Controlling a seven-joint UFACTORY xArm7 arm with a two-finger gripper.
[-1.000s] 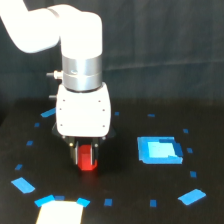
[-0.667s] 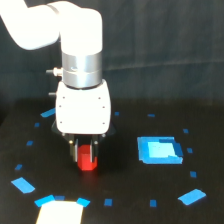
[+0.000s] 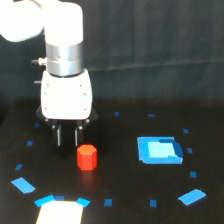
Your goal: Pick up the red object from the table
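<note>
My gripper grabs the red object around its upright hexagonal body (image 3: 87, 157) next, to pick the object up from the table.
The red object (image 3: 86, 157), a small red-orange hexagonal block, stands upright on the black table (image 3: 120, 190) in the exterior view. My gripper (image 3: 68, 136) hangs under the white arm body (image 3: 66, 95), just above and to the exterior view's left of the block. Its two dark fingers (image 3: 59, 135) stand apart with nothing between them, so it is open. The block is free of the fingers, close to the right one.
A larger blue rectangle (image 3: 159, 150) lies to the exterior view's right of the block. A white patch (image 3: 60, 214) with blue corners sits at the front left. Small blue tape marks (image 3: 191, 196) dot the table around them.
The gripper, which had its fingers around the red block, has risen and shifted to the exterior view's left. The block stays on the table where it was.
</note>
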